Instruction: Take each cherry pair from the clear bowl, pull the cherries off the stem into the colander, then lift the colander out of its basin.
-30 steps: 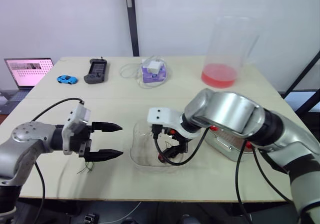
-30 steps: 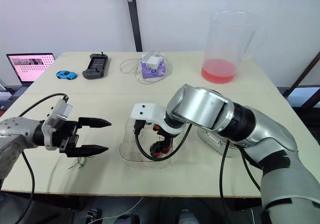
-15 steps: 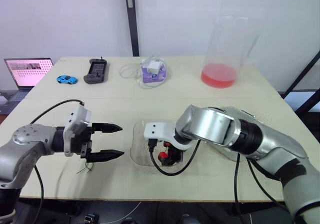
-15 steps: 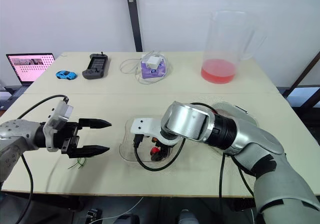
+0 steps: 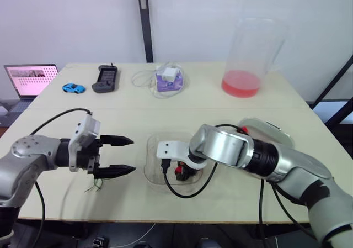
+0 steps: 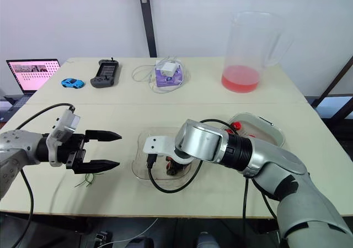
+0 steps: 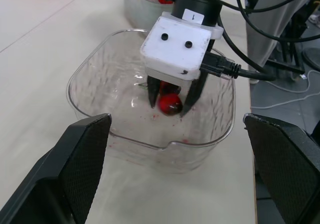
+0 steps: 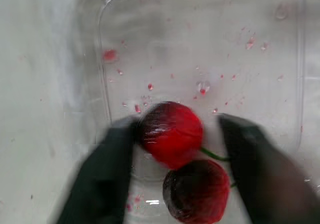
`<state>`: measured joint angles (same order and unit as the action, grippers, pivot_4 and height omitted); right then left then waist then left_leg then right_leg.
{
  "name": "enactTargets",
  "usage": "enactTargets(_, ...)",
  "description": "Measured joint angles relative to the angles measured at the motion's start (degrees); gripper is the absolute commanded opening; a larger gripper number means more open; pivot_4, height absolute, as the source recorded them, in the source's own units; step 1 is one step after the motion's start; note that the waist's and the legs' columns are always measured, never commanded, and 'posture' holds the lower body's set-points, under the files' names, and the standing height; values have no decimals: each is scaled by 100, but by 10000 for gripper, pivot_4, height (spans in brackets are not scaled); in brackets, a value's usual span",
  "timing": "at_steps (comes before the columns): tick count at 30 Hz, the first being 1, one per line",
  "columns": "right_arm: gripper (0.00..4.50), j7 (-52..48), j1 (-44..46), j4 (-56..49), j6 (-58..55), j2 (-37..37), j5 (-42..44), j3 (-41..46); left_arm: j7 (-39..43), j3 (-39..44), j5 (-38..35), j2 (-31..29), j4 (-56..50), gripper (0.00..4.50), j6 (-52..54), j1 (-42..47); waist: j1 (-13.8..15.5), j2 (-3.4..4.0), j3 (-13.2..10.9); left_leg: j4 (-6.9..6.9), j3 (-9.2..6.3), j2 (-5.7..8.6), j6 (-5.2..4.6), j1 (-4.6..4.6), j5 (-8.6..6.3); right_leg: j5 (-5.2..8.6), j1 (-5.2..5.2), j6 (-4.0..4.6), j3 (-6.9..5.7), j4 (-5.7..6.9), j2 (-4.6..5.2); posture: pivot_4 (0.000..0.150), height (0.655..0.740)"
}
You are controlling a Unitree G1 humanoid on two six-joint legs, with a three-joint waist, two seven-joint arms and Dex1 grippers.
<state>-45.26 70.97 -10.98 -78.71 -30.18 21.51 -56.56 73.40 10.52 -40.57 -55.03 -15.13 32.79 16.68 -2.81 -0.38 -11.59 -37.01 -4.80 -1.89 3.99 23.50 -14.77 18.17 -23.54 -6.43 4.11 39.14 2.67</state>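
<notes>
It's too early for my left gripper to grab the cherry pair by its green stem, because the fingers of my right gripper are still open around the lighter cherry.
The clear bowl (image 5: 151, 148) sits at the table's middle front. A red cherry pair (image 8: 172, 134) on a green stem lies on its floor. My right gripper (image 5: 185, 173) reaches down into the bowl, its black fingers (image 8: 107, 174) still open on either side of the lighter cherry (image 7: 170, 104). The darker cherry (image 8: 196, 191) lies just beside it. My left gripper (image 5: 132, 155) hovers open to the left of the bowl, pointing at it, with nothing between its fingers. The colander in its basin (image 6: 270, 125) stands right of the bowl, with red cherries (image 6: 236, 126) inside.
Loose green stems (image 5: 95, 186) lie on the table under my left gripper. Further back stand a tall pitcher of pink liquid (image 5: 245, 54), a purple box with a white charger (image 5: 168, 78), a black handset (image 5: 105, 78), a blue toy car (image 5: 73, 87) and a laptop (image 5: 30, 77).
My right arm has sunk lower into the bowl and its fingers have closed in from wide apart toward the cherry pair. The left gripper has stayed in place.
</notes>
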Motion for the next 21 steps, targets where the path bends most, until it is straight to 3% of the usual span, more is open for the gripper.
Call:
enactTargets(1, 7468, -14, 0, 0, 4, 0, -17, 2, -5, 0, 0, 0, 0, 45000, 15, 0, 0, 0, 0, 0, 0, 0, 0, 0, 0, 0, 0, 0, 0, 0, 0, 1500, 7332)
enactTargets(17, 7468, -550, 238, 177, 1134, 239, -698, -98, -31, -22, 3, 47, 44, 45000, 20, 125, -62, 0, 0, 1, -2, 0, 0, 0, 0, 0, 0, 0, -2, 0, -1, 1500, 7332)
enactTargets(18, 16836, -602, 238, 219, 1200, 243, -769, -107, -31, -22, 4, 47, 45, 45000, 20, 125, -66, 0, 0, 1, -2, 0, 0, 0, 0, 0, 0, 0, -1, 0, 0, 1500, 7332)
enactTargets(21, 29280, -705, 238, 232, 1306, 243, -905, -107, -30, -22, 4, 47, 49, 45000, 20, 126, -91, 0, 0, 2, -4, 0, 0, 0, 0, 0, 0, 0, -2, 0, -1, 1500, 7332)
